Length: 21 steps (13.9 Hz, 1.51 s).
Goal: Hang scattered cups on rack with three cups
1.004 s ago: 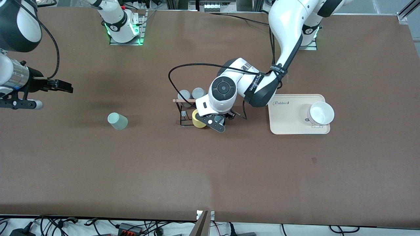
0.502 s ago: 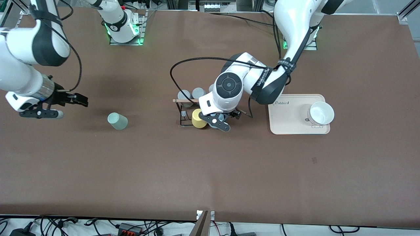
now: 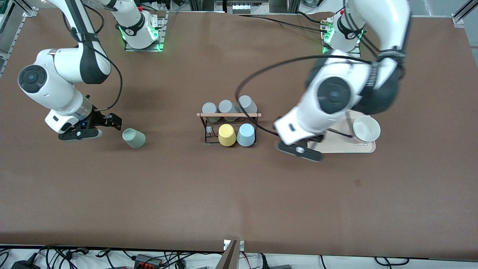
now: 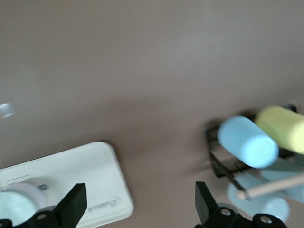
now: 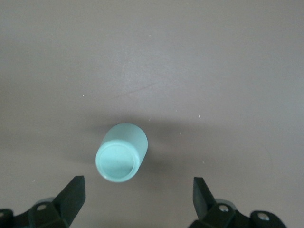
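The pale sage-green cup should be grabbed by its closed base end [image 3: 129, 134] next. My right gripper should hold it there to hang the cup on the rack [image 3: 228, 114].
The pale sage-green cup [image 3: 133, 138] sits on the table toward the right arm's end. It also shows in the right wrist view [image 5: 122, 152]. My right gripper [image 3: 114, 121] is open and empty beside this cup, which lies just ahead of the gap between the fingers [image 5: 137, 202]. The light blue cup [image 3: 246, 134] hangs on the rack [image 3: 228, 114] beside the yellow cup [image 3: 227, 135], and also shows in the left wrist view [image 4: 247, 141]. My left gripper [image 3: 300, 151] is open and empty over the table between rack and tray [image 4: 138, 209].
Three grey cups [image 3: 226, 106] hang on the rack's side farther from the front camera. A beige tray [image 3: 347, 146] with a white bowl [image 3: 366, 129] lies toward the left arm's end. The left arm's black cable loops above the rack.
My left gripper has let go of the light blue cup on the rack and swung away toward the tray. My right gripper has moved in close to the sage-green cup.
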Motion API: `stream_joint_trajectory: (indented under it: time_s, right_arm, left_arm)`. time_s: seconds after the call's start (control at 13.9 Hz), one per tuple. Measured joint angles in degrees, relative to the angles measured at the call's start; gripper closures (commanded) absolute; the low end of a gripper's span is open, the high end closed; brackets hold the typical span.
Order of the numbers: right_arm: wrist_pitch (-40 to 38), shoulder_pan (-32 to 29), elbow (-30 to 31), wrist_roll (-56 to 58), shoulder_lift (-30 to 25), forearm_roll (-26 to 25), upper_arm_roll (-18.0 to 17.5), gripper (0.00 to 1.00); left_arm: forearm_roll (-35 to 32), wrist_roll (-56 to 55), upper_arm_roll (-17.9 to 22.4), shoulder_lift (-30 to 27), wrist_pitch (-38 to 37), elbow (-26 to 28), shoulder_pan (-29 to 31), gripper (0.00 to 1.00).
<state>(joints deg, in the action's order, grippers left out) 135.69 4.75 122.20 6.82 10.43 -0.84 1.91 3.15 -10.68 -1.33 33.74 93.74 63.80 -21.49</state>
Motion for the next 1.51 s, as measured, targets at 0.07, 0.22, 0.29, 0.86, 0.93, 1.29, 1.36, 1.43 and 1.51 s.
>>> stream_joint_trajectory:
  time_s: [0.07,0.22,0.29,0.86,0.93,1.29,1.36,1.43,1.51]
  right_arm:
    - [1.62,0.01,0.12,0.73,1.30,0.00,-0.04,0.00]
    - [4.33,0.03,0.15,1.13,3.78,0.00,-0.44,0.00]
    - [5.14,0.04,0.14,1.14,4.83,0.00,-0.77,0.00]
    - [6.07,0.11,0.18,1.14,7.18,0.00,-1.95,0.00]
    - [6.07,0.11,0.20,1.14,7.75,0.00,-1.96,0.00]
    - [6.09,0.19,0.19,1.14,9.39,0.00,-2.73,0.00]
    - [6.10,0.23,0.19,1.14,9.51,0.00,-2.77,0.00]
    - [6.14,0.25,0.19,1.14,9.63,0.00,-2.78,0.00]
    - [6.19,0.25,0.20,1.14,9.81,0.00,-2.78,0.00]
  left_arm:
    - [-0.02,0.02,0.12,-0.39,-0.10,0.03,2.81,0.00]
    - [-0.05,0.03,0.31,-0.80,-0.17,0.14,8.48,0.00]
    - [-0.05,0.05,0.33,-0.96,-0.17,0.15,11.36,0.00]
    - [-0.23,3.50,0.86,-10.14,-0.16,4.97,21.88,0.00]
    - [-0.61,4.98,1.58,-12.27,-0.17,6.73,22.36,0.00]
    - [-0.80,6.12,3.01,-19.99,-0.03,14.95,21.69,0.00]
    - [-0.80,5.89,3.00,-21.03,0.25,16.75,21.47,0.00]
    - [-0.80,5.66,2.98,-21.83,0.60,18.26,21.34,0.00]
    - [-0.80,5.60,2.91,-22.43,1.01,19.48,21.30,0.00]
